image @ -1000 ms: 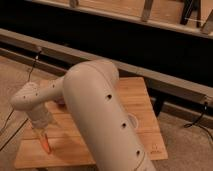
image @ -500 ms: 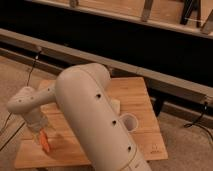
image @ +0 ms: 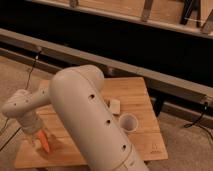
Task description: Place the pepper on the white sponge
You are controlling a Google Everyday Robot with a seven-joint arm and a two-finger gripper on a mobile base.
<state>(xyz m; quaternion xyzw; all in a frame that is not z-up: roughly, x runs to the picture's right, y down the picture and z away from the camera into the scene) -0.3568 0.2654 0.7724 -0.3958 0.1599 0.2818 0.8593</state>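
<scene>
The pepper needs to go on the white sponge (image: 115, 106), so my gripper will grab the pepper by its upper end (image: 41, 135) next.
The pepper (image: 45, 144), small and orange-red, lies on the front left part of the wooden table (image: 142, 95). My gripper (image: 40, 138) hangs at its left side at the end of the cream arm, open, its tips at the pepper. I cannot tell whether they touch it. The white sponge (image: 115, 106), a small cream block, sits near the table's middle, well to the right of the gripper. My large arm link (image: 90, 125) hides much of the table between them.
A white paper cup (image: 128, 123) stands just right of and in front of the sponge. A dark metal rail (image: 150, 75) runs behind the table. Cables lie on the floor at left (image: 31, 70) and right (image: 197, 120).
My arm's big link has swung leftward across the view. The gripper has moved to the left side of the pepper, sinking slightly. The pepper has not visibly moved.
</scene>
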